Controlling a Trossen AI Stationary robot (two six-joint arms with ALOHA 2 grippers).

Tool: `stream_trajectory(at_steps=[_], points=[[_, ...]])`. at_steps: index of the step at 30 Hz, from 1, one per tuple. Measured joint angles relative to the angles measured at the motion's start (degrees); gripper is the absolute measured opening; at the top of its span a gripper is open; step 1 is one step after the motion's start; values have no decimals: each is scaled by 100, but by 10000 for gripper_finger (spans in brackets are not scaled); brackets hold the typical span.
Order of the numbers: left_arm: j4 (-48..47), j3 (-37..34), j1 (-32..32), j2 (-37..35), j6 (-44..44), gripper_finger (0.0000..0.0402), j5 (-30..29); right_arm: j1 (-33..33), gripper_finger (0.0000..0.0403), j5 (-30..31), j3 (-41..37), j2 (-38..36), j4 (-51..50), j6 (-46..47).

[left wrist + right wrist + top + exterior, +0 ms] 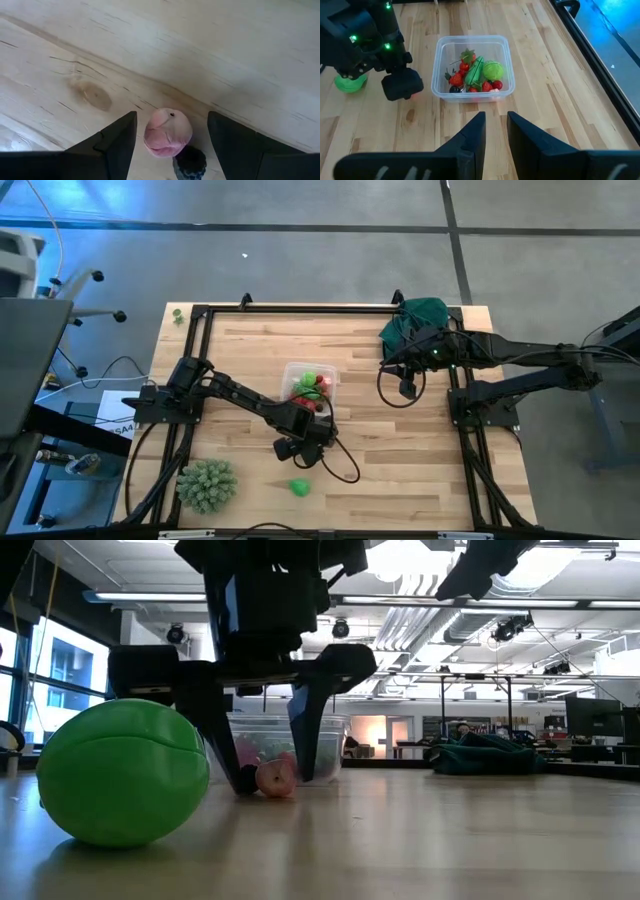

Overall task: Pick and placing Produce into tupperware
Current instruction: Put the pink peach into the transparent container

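My left gripper takes hold of the pink produce piece by its round body (168,134) next, to place the piece into the tupperware.
My left gripper (171,116) is open and points down at the table just near of the tupperware (308,383). Its fingers stand on either side of a pink produce piece (167,132) without touching it. A small dark berry (190,162) lies against that piece. In the low view the pink piece (275,778) rests on the wood between the fingers. The clear tupperware (472,67) holds several red and green pieces. A bright green piece (299,487) lies on the table nearer the front edge. My right gripper (495,120) hovers to the right of the tupperware, narrowly open and holding nothing.
A large spiky pale-green ball (207,485) sits at the near left corner. A dark green cloth (415,320) lies bunched at the far right corner. A black frame (300,308) runs around the table top. Bare wood lies between the tupperware and my right arm.
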Motion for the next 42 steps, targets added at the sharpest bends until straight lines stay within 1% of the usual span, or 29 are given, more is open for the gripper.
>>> stream_trajectory(at_steps=[3,6,10,25,30,33,42], points=[[-3,0,2,0,-2,232,13,0,68,0,0,0,-1,0],[-3,0,27,0,-12,232,145,0,68,0,0,0,-2,0],[-112,0,106,0,-275,232,347,2,68,0,0,2,-2,0],[-152,0,147,17,-322,232,455,1,68,0,0,0,-2,0],[-149,0,147,17,-498,231,538,1,68,0,0,0,-2,0],[-115,0,147,20,-497,217,533,0,68,0,0,1,-2,0],[-24,0,147,22,-513,138,535,1,68,0,0,0,-2,0]])
